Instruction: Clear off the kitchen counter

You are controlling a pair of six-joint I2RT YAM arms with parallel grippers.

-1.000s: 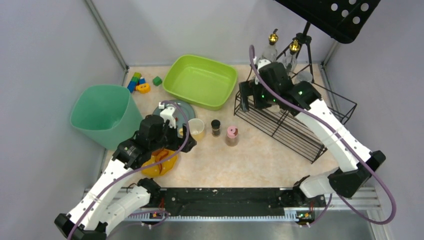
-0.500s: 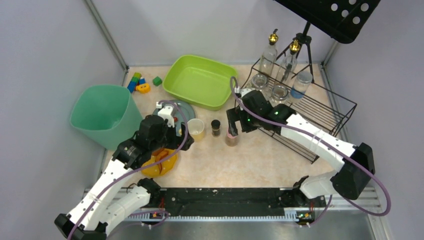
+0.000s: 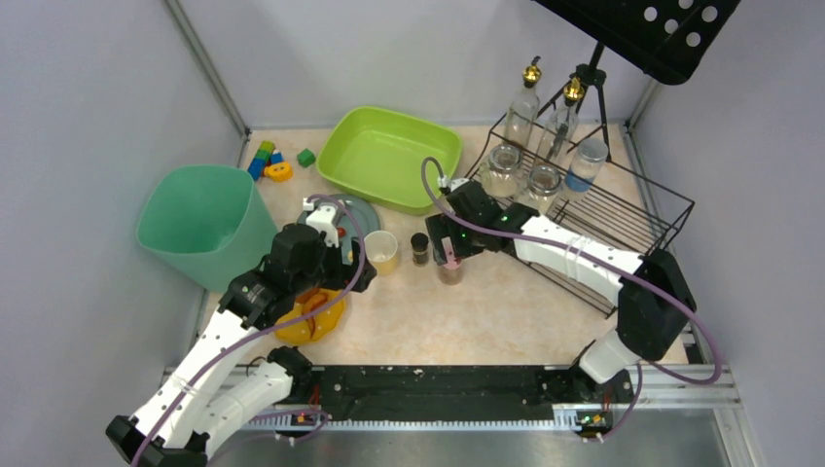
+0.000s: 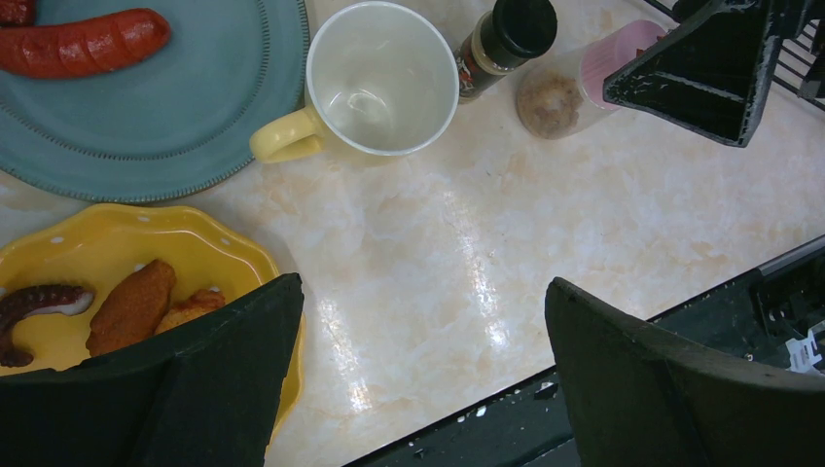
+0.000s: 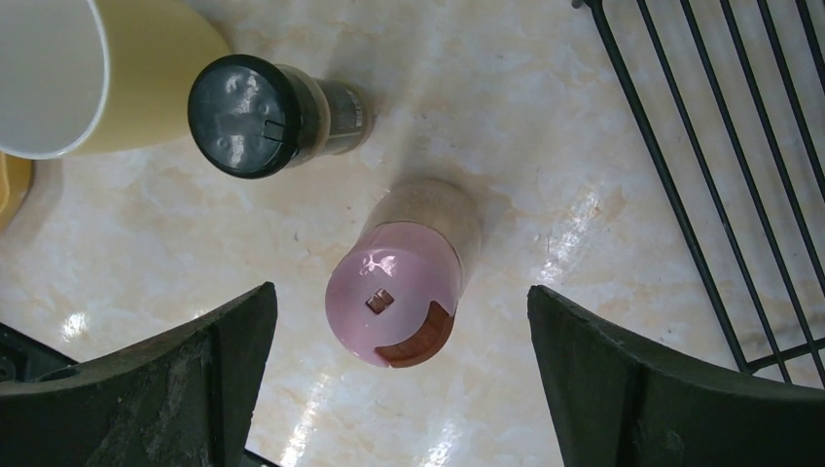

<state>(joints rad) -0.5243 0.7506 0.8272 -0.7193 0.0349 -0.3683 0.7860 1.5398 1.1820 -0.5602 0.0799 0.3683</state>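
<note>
I next need to grab the spice jar by its pink cap (image 3: 449, 261) (image 5: 394, 290) with my right gripper, so the jar's base stays free to stand on the wire rack.
The beige stone-patterned kitchen counter (image 3: 506, 311) carries a pink-lidded spice jar (image 5: 399, 292), a black-lidded jar (image 5: 243, 115) and a yellow mug (image 4: 381, 78) in a row. My right gripper (image 5: 401, 326) hovers open directly over the pink-lidded jar (image 3: 451, 265), one finger on each side, not touching it. My left gripper (image 4: 423, 292) is open over bare counter, just right of a yellow bowl (image 4: 117, 263) of fried food. A blue-grey plate (image 4: 146, 117) with a sausage lies behind the bowl.
A green tub (image 3: 389, 158) sits at the back, a teal bin (image 3: 199, 224) at the left, toy blocks (image 3: 270, 161) in the back left corner. A black wire rack (image 3: 584, 224) with jars and bottles stands at the right. A black rail (image 3: 438, 379) runs along the near edge.
My right arm swung from the wire rack leftward and forward, ending over the pink-lidded jar. The left arm stayed put.
</note>
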